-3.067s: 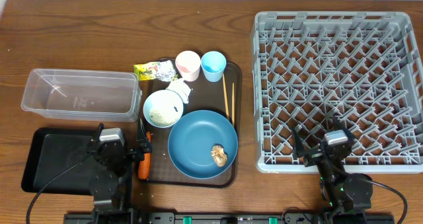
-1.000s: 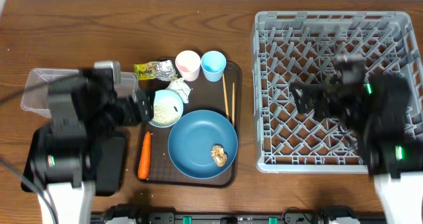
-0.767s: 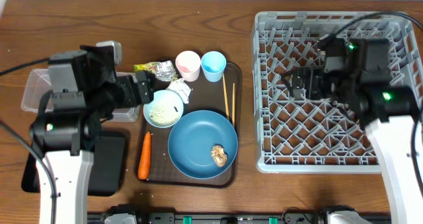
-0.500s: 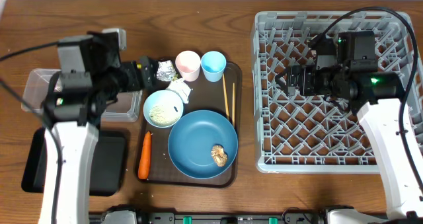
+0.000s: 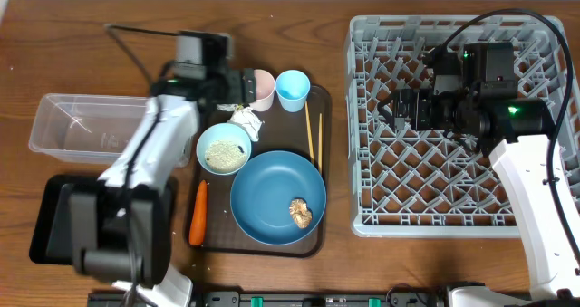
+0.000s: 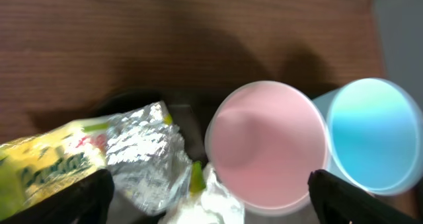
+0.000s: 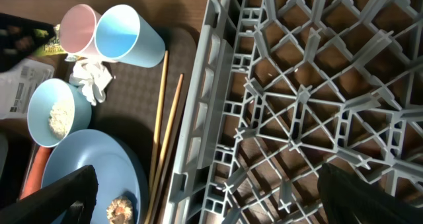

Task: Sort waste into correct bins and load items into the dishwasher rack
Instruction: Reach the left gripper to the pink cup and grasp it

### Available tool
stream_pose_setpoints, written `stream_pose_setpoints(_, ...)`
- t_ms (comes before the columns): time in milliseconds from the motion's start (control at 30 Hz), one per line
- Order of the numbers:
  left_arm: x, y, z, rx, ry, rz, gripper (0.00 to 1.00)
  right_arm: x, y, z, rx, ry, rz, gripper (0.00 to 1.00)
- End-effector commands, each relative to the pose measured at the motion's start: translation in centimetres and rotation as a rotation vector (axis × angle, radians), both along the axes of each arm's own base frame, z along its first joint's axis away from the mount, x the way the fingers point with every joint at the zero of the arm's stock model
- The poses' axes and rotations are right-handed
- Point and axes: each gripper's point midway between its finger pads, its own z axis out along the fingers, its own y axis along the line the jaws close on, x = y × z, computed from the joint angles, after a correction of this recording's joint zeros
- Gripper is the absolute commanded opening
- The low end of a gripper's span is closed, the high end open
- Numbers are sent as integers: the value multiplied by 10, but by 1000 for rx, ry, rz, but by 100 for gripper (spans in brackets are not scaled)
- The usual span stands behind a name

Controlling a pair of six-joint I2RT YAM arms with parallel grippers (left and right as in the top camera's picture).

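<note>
My left gripper should pinch the pink cup by its rim on the wrapper side, so the cup's base stays free for the handover to the right gripper.
My left gripper [image 5: 241, 84] hovers open over the back of the brown tray, its fingertips [image 6: 84, 199] spanning the crinkled yellow-green wrapper [image 6: 79, 159], the white tissue [image 6: 206, 203] and the pink cup [image 6: 266, 145]; nothing is held. The light-blue cup [image 5: 292, 90] stands right of the pink cup [image 5: 264, 90]. A light-blue bowl [image 5: 224, 149] holds rice. A brownish lump [image 5: 301, 213] lies on the blue plate [image 5: 272, 194]. The carrot [image 5: 197, 213] and chopsticks [image 5: 313, 133] rest on the tray. My right gripper [image 5: 391, 110] hangs open above the grey rack [image 5: 462, 35], near its left side.
The clear tub [image 5: 91, 126] sits at the left with the black tray [image 5: 54, 218] in front of it, partly under my left arm. The dark-brown serving tray [image 5: 317, 239] carries the dishes. The rack's left wall [image 7: 205, 98] runs beside the chopsticks [image 7: 162, 125].
My left gripper has swung right from beside the clear tub to above the wrapper and pink cup. The right gripper rose over the rack, then held still.
</note>
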Motion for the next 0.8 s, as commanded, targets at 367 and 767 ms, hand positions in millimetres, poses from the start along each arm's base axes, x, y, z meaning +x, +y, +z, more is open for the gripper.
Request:
stream_pose_setpoints(367, 14, 0, -47, 61, 49, 35, 47, 0, 1, 7, 3, -3, -10, 99)
stream_pose_setpoints(767, 15, -5, -1, 6, -35, 34, 6, -4, 0, 4, 0, 19, -10, 99)
